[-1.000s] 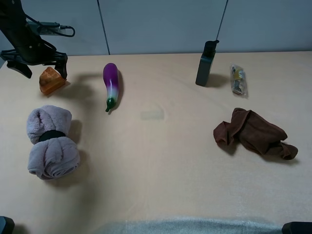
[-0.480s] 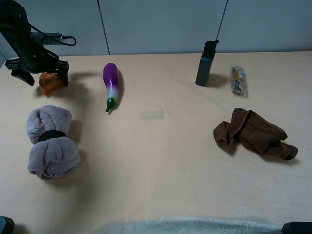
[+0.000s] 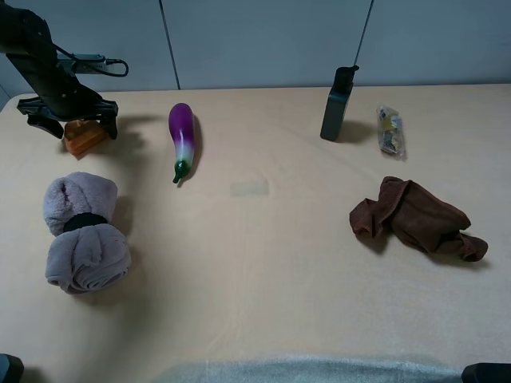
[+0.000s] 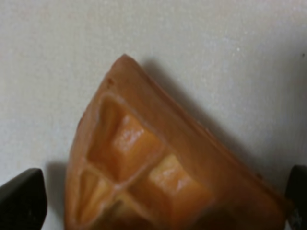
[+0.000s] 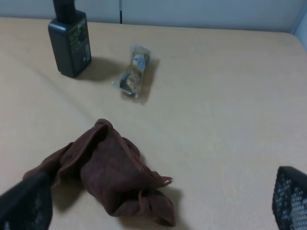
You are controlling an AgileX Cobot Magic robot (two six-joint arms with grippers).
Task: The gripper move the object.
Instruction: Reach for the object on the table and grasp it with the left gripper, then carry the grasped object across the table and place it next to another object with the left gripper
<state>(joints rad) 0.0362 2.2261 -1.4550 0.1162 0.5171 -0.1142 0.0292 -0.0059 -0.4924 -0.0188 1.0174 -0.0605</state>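
Observation:
My left fingers, low around the waffle wedge, should close.
An orange waffle-shaped wedge [image 3: 83, 137] lies on the table at the far left back; it fills the left wrist view [image 4: 153, 172]. My left gripper [image 3: 73, 124] is low over it, open, with one finger on each side of the wedge. The fingers [image 4: 21, 200] show on each side of it in the left wrist view, the left one apart from it and the right one right at its edge. My right gripper [image 5: 158, 203] is open and empty, looking over a brown cloth [image 5: 103, 170]. It is out of the exterior high view.
A purple eggplant [image 3: 182, 138] lies right of the wedge. A rolled grey towel [image 3: 82, 233] lies at front left. A dark bottle [image 3: 337, 105], a wrapped snack [image 3: 390, 130] and the brown cloth [image 3: 417, 217] are on the right.
My left gripper has come down over the orange wedge and now straddles it. The wedge and everything else have stayed in place.

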